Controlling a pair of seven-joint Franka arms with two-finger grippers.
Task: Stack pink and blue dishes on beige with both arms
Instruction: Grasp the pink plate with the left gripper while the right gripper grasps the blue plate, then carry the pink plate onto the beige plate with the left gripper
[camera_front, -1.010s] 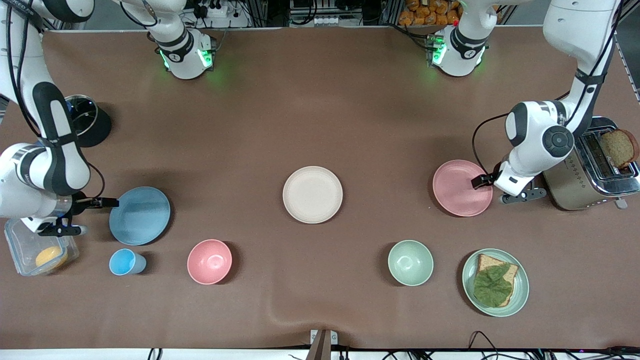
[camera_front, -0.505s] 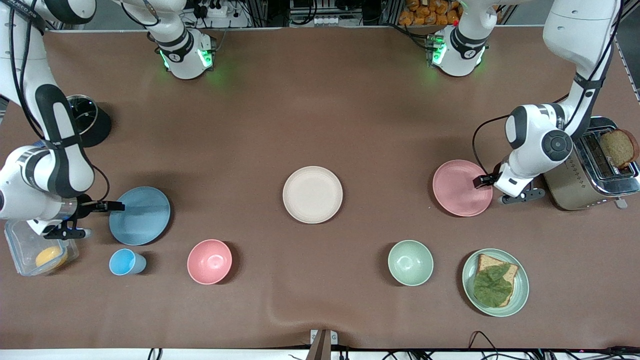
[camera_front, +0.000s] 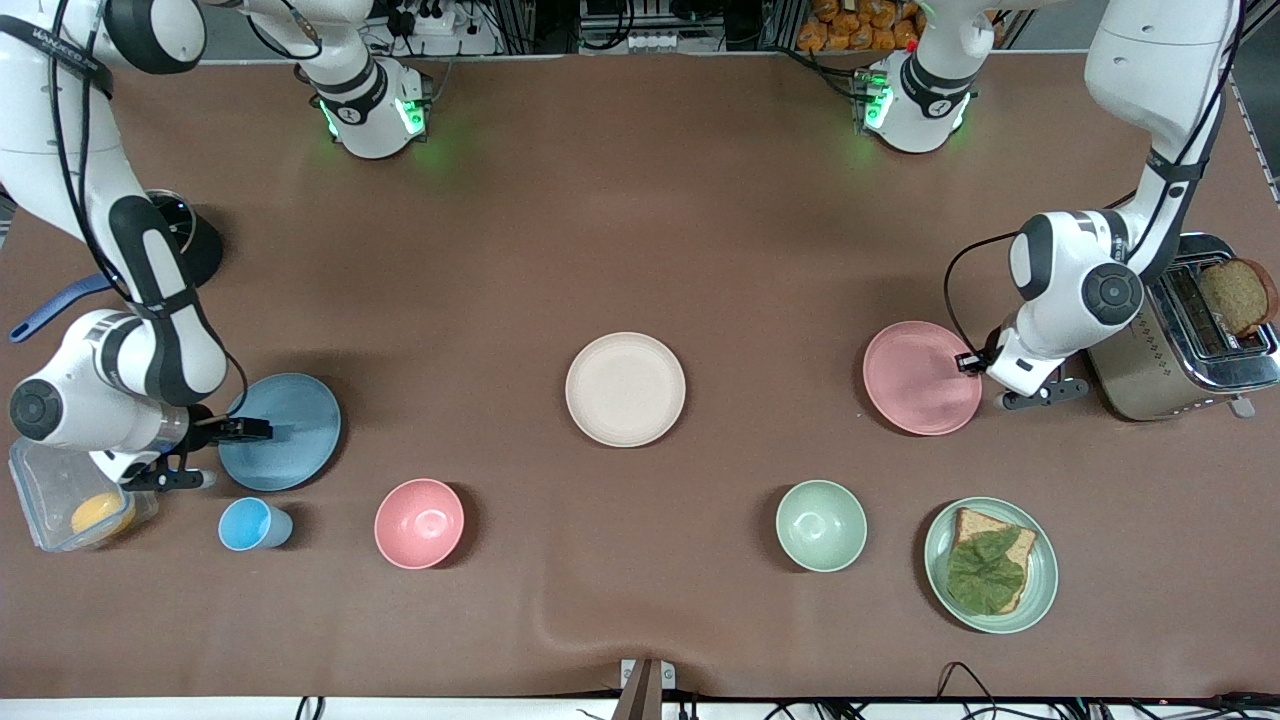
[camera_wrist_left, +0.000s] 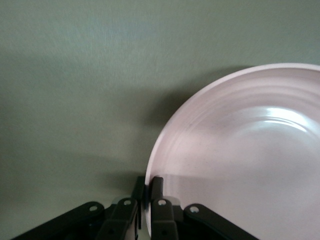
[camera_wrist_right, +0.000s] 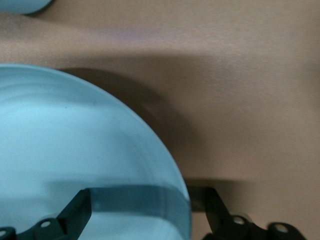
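Note:
My right gripper's fingers both reach down to their shadows on either side of the plate's rim (camera_front: 232, 466) (camera_wrist_right: 188, 202), so I should close. Closing now would hold the light blue plate.
The pink plate (camera_front: 920, 378) lies toward the left arm's end of the table. My left gripper (camera_front: 968, 362) is shut on the plate's rim beside the toaster, and the left wrist view shows the pink plate (camera_wrist_left: 240, 160) pinched between the fingers of the left gripper (camera_wrist_left: 148, 187). The light blue plate (camera_front: 285, 432) lies toward the right arm's end. My right gripper (camera_front: 245, 430) stands open astride its rim. In the right wrist view, one finger of the right gripper (camera_wrist_right: 145, 205) is over the blue plate (camera_wrist_right: 75, 150) and the other is off its edge. The beige plate (camera_front: 625, 389) sits bare in the middle.
A small blue cup (camera_front: 245, 524), pink bowl (camera_front: 419, 523), green bowl (camera_front: 821, 525) and pale green plate (camera_front: 1040, 590) with bread and lettuce line the nearer side. A toaster (camera_front: 1185, 335) stands beside the left gripper. A plastic container (camera_front: 50, 490) and a dark pot (camera_front: 185, 240) flank the right arm.
The right gripper slid farther over the blue plate and a little nearer to the camera. The left gripper stayed at the pink plate's rim and closed on it.

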